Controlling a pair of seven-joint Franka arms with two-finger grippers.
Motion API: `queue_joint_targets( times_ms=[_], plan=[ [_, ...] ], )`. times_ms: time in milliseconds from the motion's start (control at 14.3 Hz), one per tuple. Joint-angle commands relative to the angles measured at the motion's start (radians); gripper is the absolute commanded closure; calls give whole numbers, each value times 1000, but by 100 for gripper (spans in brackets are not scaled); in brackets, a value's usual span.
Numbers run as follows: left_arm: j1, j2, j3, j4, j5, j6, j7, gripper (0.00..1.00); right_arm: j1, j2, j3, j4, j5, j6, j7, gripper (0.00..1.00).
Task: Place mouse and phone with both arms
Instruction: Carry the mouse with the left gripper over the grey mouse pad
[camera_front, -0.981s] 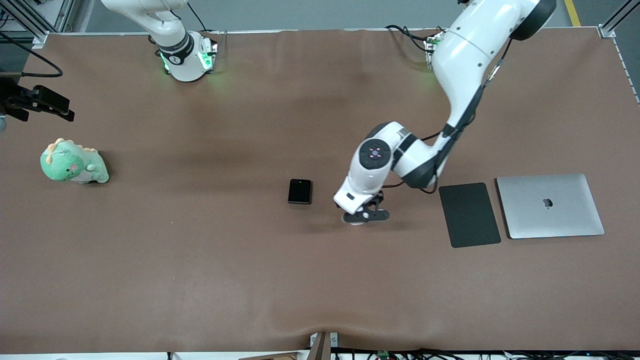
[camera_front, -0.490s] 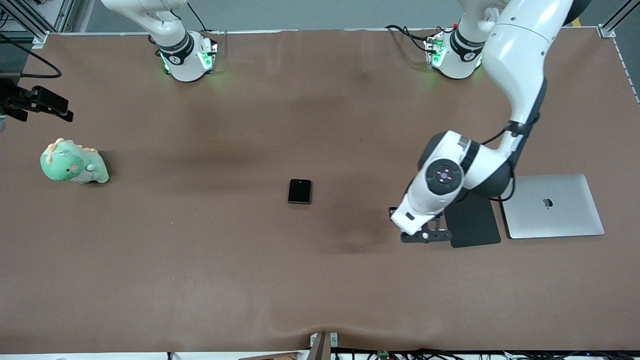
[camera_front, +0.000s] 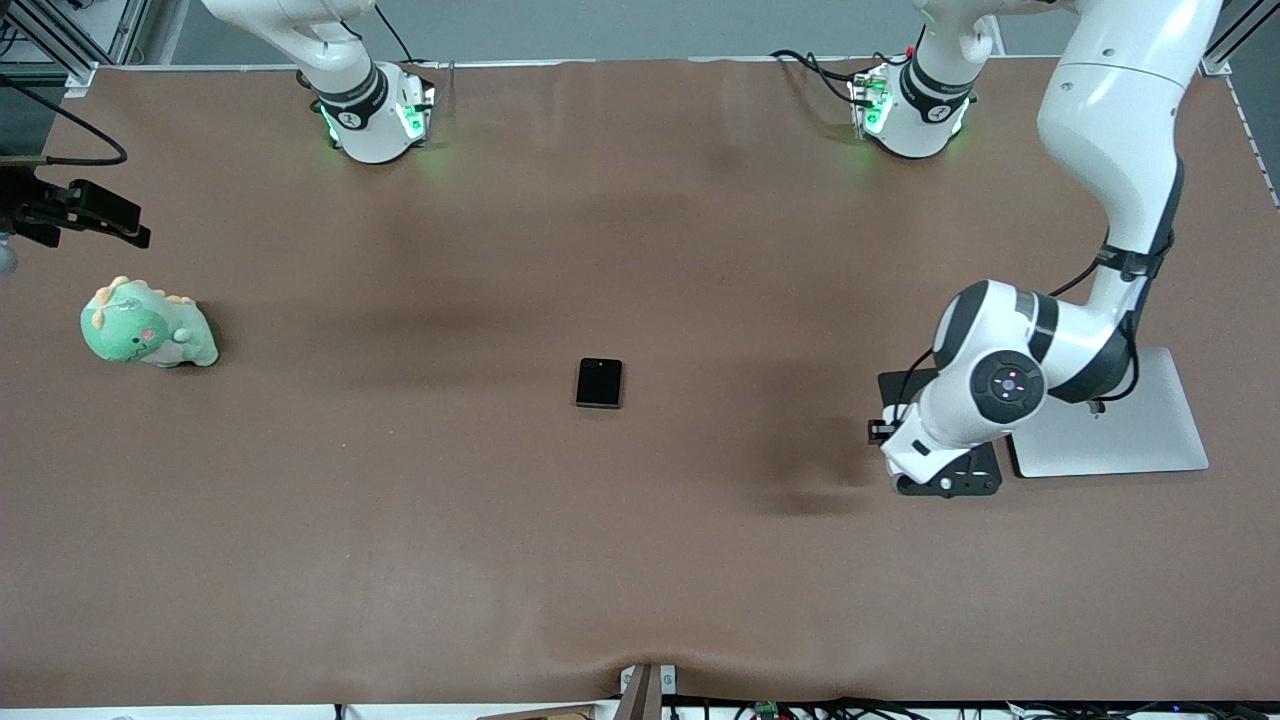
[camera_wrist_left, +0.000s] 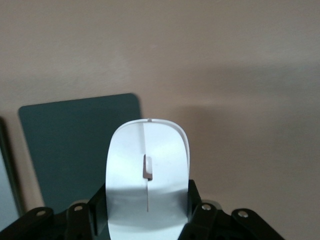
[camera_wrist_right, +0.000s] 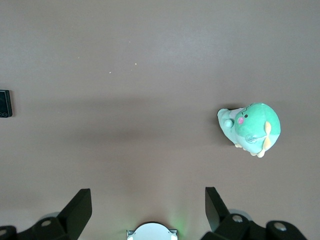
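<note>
I need to keep holding the white mouse (camera_wrist_left: 148, 170) with my left gripper until the mouse is lower, because the mouse hangs above the edge of the dark grey mat in the left wrist view.
My left gripper (camera_front: 945, 482) is shut on the white mouse (camera_wrist_left: 148, 170), its black fingers (camera_wrist_left: 196, 202) pressing on the mouse's two sides. It hangs over the dark grey mat (camera_wrist_left: 75, 145), at the mat's edge toward the phone. In the front view the left wrist hides the mouse and most of the mat (camera_front: 893, 384). The black phone (camera_front: 599, 383) lies flat mid-table, also at the rim of the right wrist view (camera_wrist_right: 5, 103). My right gripper (camera_wrist_right: 147, 200) waits open and empty high over the table near its own base.
A closed silver laptop (camera_front: 1150, 440) lies beside the mat, toward the left arm's end. A green plush dinosaur (camera_front: 145, 325) (camera_wrist_right: 250, 129) sits at the right arm's end. The right arm's green-lit base (camera_front: 370, 110) stands at the table's back edge.
The left arm has carried the mouse from beside the phone toward the left arm's end, to over the mat. Phone, plush and right arm have not moved.
</note>
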Motion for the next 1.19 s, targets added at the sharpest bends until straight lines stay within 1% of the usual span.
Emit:
queue_joint_targets(
  times_ms=[0, 140, 350, 490, 770, 911, 1121],
  plan=[
    [45, -51, -14, -72, 14, 14, 20, 89, -13, 43, 6, 14, -16, -12, -7, 0],
    [71, -51, -17, -98, 14, 47, 21, 88, -33, 71, 5, 14, -14, -10, -9, 0],
    [106, -48, -17, -135, 14, 109, 56, 87, -35, 127, 5, 14, -16, -4, -7, 0],
    [119, -40, -17, -155, 14, 141, 69, 87, -23, 153, 8, 14, -4, 2, -1, 0],
    [191, -20, -17, -190, 14, 208, 125, 87, 6, 201, 12, 4, 19, 28, 5, 0],
    [200, -8, -17, -207, 14, 236, 142, 87, 19, 221, 12, 3, 41, 43, 8, 0],
    [205, 10, -23, -216, 5, 277, 141, 87, 78, 245, 12, -8, 44, 79, 103, 0]
  ],
)
